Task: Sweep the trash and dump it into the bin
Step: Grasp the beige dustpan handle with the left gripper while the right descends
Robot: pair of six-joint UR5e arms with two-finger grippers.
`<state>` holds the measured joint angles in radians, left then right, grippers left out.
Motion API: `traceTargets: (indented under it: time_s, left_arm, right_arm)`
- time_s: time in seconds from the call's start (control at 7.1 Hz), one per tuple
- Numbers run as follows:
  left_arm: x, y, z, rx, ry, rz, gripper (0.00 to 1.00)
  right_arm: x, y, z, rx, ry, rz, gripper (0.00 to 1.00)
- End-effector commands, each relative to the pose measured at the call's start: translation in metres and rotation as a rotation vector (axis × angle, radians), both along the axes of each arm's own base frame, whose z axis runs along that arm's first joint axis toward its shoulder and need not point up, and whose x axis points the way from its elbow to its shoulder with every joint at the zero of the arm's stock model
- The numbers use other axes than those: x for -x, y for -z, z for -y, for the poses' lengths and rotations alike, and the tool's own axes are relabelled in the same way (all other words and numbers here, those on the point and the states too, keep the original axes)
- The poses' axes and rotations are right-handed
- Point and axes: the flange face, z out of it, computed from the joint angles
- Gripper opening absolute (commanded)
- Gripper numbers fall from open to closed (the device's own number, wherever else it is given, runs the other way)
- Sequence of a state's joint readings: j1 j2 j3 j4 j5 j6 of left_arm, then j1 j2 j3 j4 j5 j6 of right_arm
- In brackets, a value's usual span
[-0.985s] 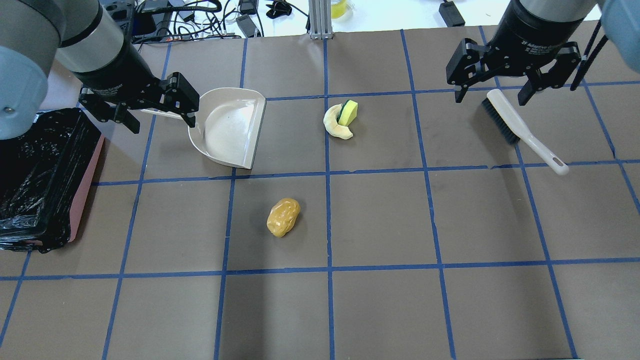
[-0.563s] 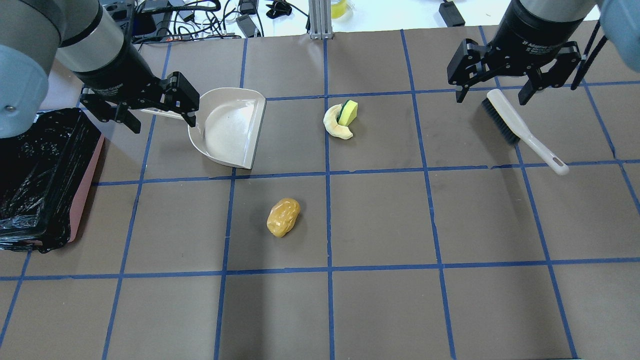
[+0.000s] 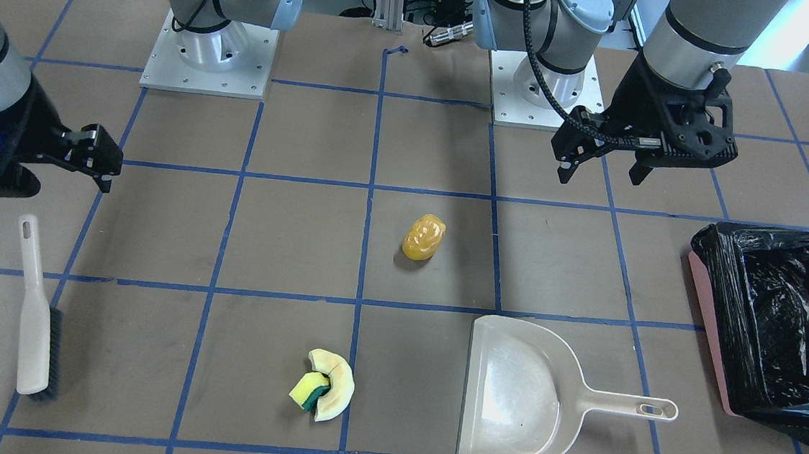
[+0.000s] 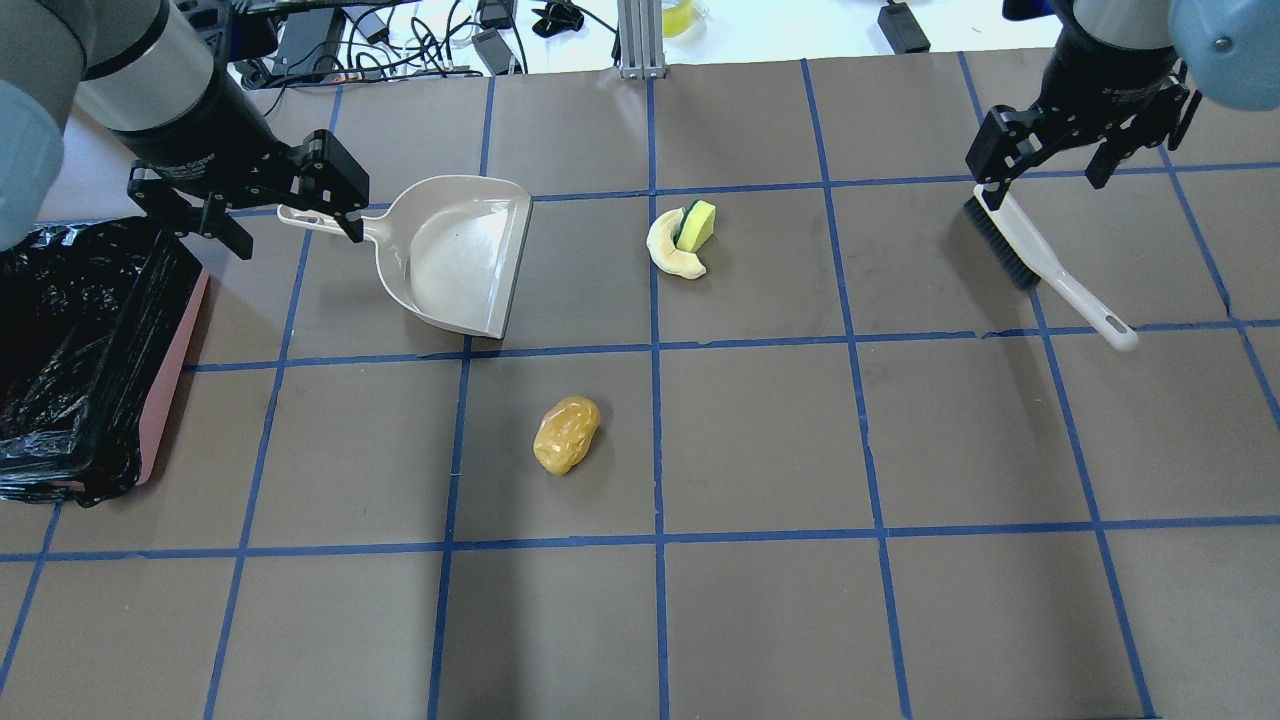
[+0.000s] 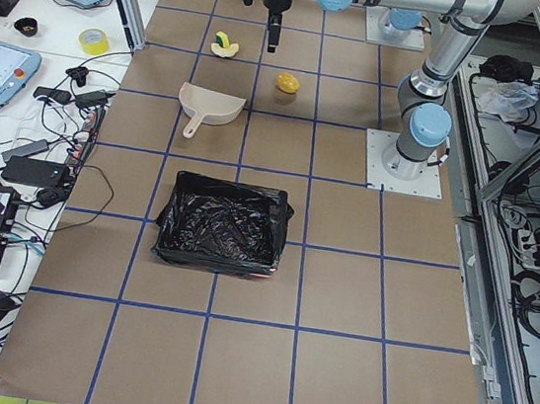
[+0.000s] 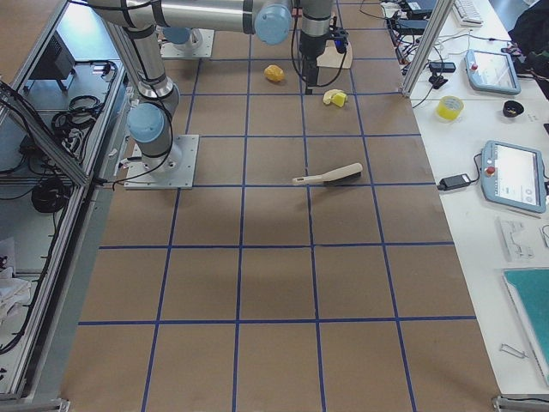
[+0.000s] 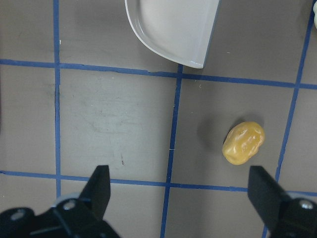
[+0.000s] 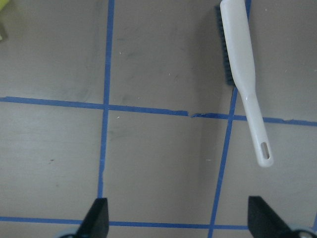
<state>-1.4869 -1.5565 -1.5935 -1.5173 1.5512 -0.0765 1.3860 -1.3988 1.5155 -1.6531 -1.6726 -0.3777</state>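
Observation:
My right gripper should next sweep the trash into the dustpan (image 3: pixel 518 392), so it should grab the white brush by its handle (image 3: pixel 31 244).
The amber-yellow lump (image 4: pixel 566 434) lies mid-table, also in the left wrist view (image 7: pixel 243 142). The cream crescent slice (image 4: pixel 668 255) curls around the yellow-and-green sponge block (image 4: pixel 696 225), touching it. The black-lined pinkish-red bin (image 4: pixel 70 350) stands at the table's left edge. My left gripper (image 4: pixel 290 225) is open and empty, held above the table over the handle end of the beige dustpan (image 4: pixel 455 255). My right gripper (image 4: pixel 1045 185) is open and empty, held above the bristle end of the white brush (image 4: pixel 1040 255).
The dustpan's open lip faces the crescent and sponge. The brush (image 8: pixel 242 74) lies flat at the far right, handle toward the robot. Cables and devices lie beyond the table's far edge (image 4: pixel 400 40). The arm bases (image 3: pixel 209 53) stand on the robot's side.
In the overhead view my left gripper has shifted slightly left, uncovering more of the dustpan handle. My right gripper has shifted right. Both stay open. The trash, dustpan and brush have not moved.

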Motion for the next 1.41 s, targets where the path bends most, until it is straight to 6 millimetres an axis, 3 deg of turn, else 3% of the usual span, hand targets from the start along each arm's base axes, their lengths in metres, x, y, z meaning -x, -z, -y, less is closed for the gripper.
traceTargets:
  time_s: [0.0,0.14,0.42,0.7,0.84,0.99,1.27]
  left_arm:
    - [-0.012,0.016,0.041,0.093,-0.283,-0.017,1.00]
    - [-0.013,0.021,0.056,0.132,-0.420,-0.035,1.00]
    - [-0.029,0.036,0.064,0.121,-0.720,-0.068,1.00]
    - [-0.041,0.055,0.075,0.124,-0.815,-0.055,1.00]
    - [-0.047,0.072,0.093,0.157,-0.932,-0.067,1.00]
    - [-0.058,0.095,0.113,0.164,-1.011,-0.007,0.99]
    - [-0.064,0.114,0.158,0.218,-1.169,-0.037,0.98]
  right_arm:
    - [0.086,0.062,0.021,-0.070,-0.182,0.024,1.00]
    - [0.118,0.093,0.012,-0.112,-0.185,0.055,1.00]
    - [0.121,0.145,-0.004,-0.110,-0.283,0.043,1.00]
    - [0.122,0.164,-0.002,-0.106,-0.375,0.046,1.00]
    - [0.126,0.184,0.003,-0.123,-0.373,0.056,1.00]
    - [0.130,0.187,0.004,-0.130,-0.372,0.037,1.00]
    - [0.135,0.188,0.002,-0.150,-0.360,0.020,0.91]
